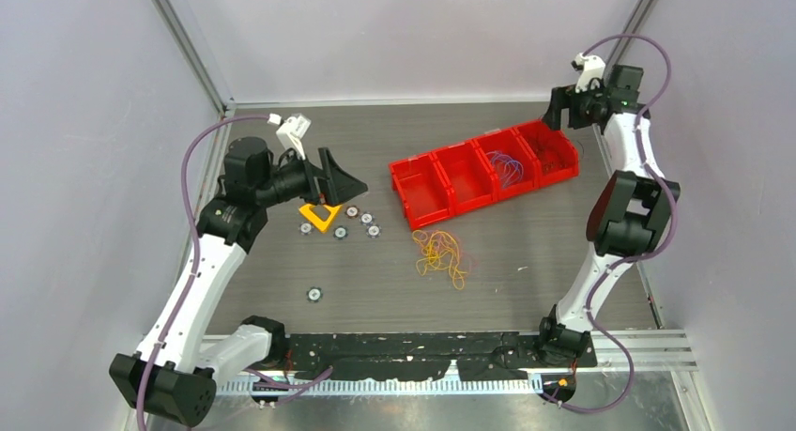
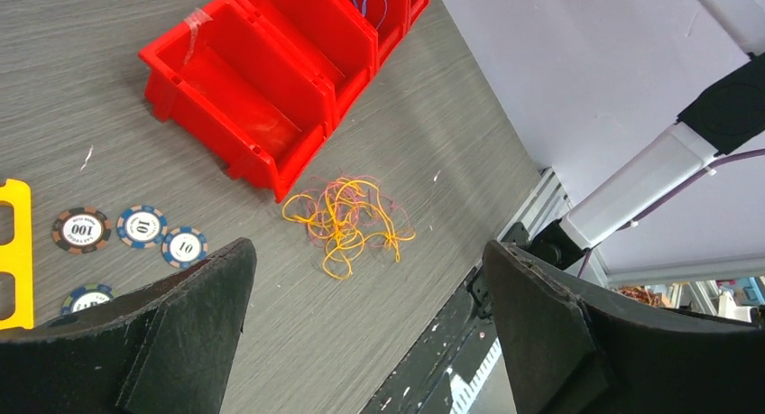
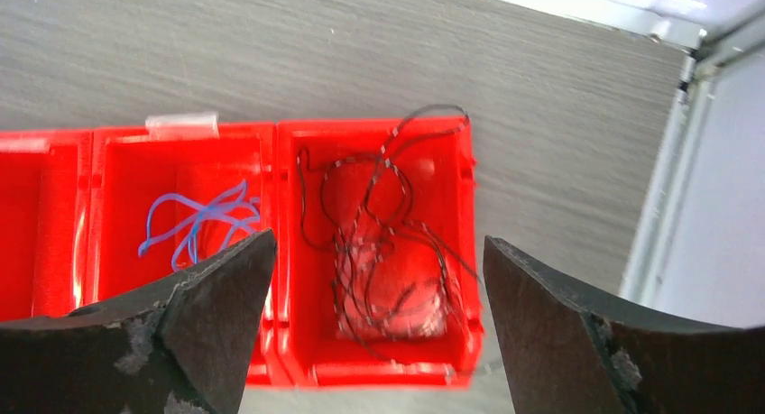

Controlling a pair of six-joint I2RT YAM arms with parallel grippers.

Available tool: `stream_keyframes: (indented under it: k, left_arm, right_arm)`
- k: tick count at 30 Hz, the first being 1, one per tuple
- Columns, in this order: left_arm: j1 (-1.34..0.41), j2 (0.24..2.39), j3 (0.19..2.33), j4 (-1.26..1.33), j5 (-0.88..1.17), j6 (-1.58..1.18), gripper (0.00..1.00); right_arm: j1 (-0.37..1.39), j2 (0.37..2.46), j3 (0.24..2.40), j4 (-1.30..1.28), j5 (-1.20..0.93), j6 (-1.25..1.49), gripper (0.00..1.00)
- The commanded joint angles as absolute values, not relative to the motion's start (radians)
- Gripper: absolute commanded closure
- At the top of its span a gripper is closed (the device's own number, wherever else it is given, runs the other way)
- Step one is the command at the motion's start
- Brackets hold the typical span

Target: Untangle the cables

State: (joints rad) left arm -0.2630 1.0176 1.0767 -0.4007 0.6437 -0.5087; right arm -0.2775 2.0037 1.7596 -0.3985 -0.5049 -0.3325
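Note:
I will reach the tangle of cables with my right gripper and grab a yellow cable (image 1: 436, 253). The pink cables then stay free for my left gripper to pull.
A loose tangle of yellow-orange cables (image 1: 443, 253) with a few reddish strands lies on the table in front of the red bins (image 1: 441, 204). It also shows in the left wrist view (image 2: 347, 217). Blue cables (image 3: 198, 220) lie in the third bin and black cables (image 3: 388, 216) in the rightmost bin. My left gripper (image 1: 359, 184) is open and empty, held above the table to the left of the tangle, jaws wide apart (image 2: 368, 250). My right gripper (image 1: 554, 119) is open and empty, held above the rightmost bin (image 3: 379, 243).
Several poker chips (image 1: 352, 212) and a yellow frame (image 1: 319, 215) lie under and beside the left gripper. One chip (image 1: 314, 294) lies alone nearer the front. The two left bins (image 2: 262, 89) hold nothing. A black strip (image 1: 422, 351) runs along the front edge.

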Motion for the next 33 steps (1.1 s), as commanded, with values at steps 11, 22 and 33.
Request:
stream_keyframes:
  k: [11,22,33]
  left_arm:
    - [-0.259,0.964,1.082,-0.688,0.691,-0.004,0.00]
    - [-0.259,0.866,0.989,-0.616,0.624,0.006,0.00]
    - [-0.259,0.805,0.973,-0.670,0.617,0.128,0.00]
  right_arm:
    - [-0.059,1.518,1.538,-1.069,-0.610,-0.596,0.15]
    - [0.461,1.572,1.195,-0.735,-0.301,-0.441,0.20]
    - [0.490,1.679,1.181,-0.744,-0.510,-0.437,0.79]
